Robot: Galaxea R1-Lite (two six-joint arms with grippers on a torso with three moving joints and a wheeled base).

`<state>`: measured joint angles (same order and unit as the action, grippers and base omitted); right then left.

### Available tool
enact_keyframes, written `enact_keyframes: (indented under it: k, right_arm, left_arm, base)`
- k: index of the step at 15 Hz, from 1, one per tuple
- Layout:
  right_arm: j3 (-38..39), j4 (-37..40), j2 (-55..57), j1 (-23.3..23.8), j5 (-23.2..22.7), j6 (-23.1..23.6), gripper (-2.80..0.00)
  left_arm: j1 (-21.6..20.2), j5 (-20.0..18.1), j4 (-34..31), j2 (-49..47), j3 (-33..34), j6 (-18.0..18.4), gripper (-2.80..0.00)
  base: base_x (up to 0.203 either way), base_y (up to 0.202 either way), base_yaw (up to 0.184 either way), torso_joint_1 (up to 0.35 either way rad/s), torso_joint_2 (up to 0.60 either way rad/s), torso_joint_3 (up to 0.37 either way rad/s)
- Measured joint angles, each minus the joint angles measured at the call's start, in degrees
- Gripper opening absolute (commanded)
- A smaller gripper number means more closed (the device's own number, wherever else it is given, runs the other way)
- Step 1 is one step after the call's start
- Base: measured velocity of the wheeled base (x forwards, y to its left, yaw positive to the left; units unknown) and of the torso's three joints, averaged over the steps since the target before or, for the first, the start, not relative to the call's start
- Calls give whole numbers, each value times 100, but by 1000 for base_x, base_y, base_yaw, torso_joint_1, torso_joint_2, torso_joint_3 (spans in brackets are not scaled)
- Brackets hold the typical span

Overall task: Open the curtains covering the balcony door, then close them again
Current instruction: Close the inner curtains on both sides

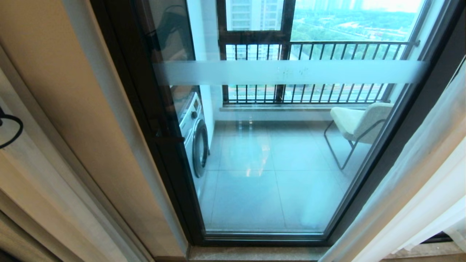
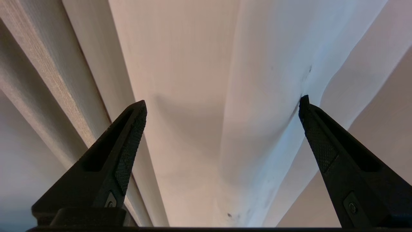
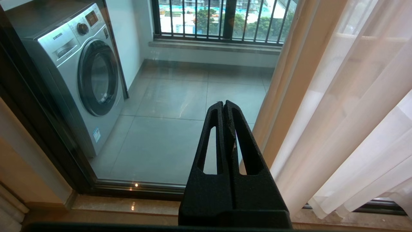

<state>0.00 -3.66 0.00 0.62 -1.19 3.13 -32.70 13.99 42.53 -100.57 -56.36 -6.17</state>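
Observation:
My left gripper is about to grab the cream-white curtain by its raised fold near the curtain's edge [image 2: 258, 116], because the cloth [image 2: 181, 154] beside the fold hangs flat and slack.
The balcony door [image 1: 276, 163] stands uncovered in the middle of the head view, with a frosted band [image 1: 291, 72] across its glass. Sheer white curtains [image 1: 418, 171] hang bunched at the right. At the left hangs a cream-white curtain. My left gripper [image 2: 222, 100] is open, out of the head view, with a pale cream-white fold of curtain [image 2: 199, 129] between its fingers. One fingertip [image 2: 304, 106] touches a crease. My right gripper [image 3: 223, 102] is shut and empty, low by the door's glass [image 3: 167, 135], beside the sheer curtains [image 3: 354, 112].
Behind the glass are a washing machine [image 1: 194, 134], a pale chair [image 1: 358, 122] and a black railing [image 1: 316, 47]. A stone sill [image 1: 255, 253] runs under the door. A taupe drape [image 3: 289, 80] hangs beside the left curtain. A black cable loop [image 1: 11, 127] shows at the far left.

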Motion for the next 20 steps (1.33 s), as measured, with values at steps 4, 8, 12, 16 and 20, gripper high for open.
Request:
enact_keyframes:
  k: [4, 8, 12, 16, 20]
  right_arm:
    - [0, 2, 0, 0, 0, -4, -280]
    - [0, 2, 0, 0, 1, -2, -280]
    - [0, 2, 0, -2, 0, 0, -280]
    - [0, 1, 0, -2, 1, 0, -280]
    - [0, 2, 0, 0, -1, -2, -280]
  left_arm:
    - [-6, -16, 10, -50, -9, 6, -280]
    - [-6, -13, 11, -50, -6, 6, -280]
    - [-15, -13, 21, -50, -30, -13, -280]
    - [-28, -7, 134, -42, 11, -9, -280]
    - [-28, -9, 154, 88, 65, -12, -280]
  base:
    - [0, 0, 0, 0, 0, 0]
    - [0, 0, 0, 0, 0, 0]
    - [0, 0, 0, 0, 0, 0]
    - [0, 0, 0, 0, 0, 0]
    - [0, 0, 0, 0, 0, 0]
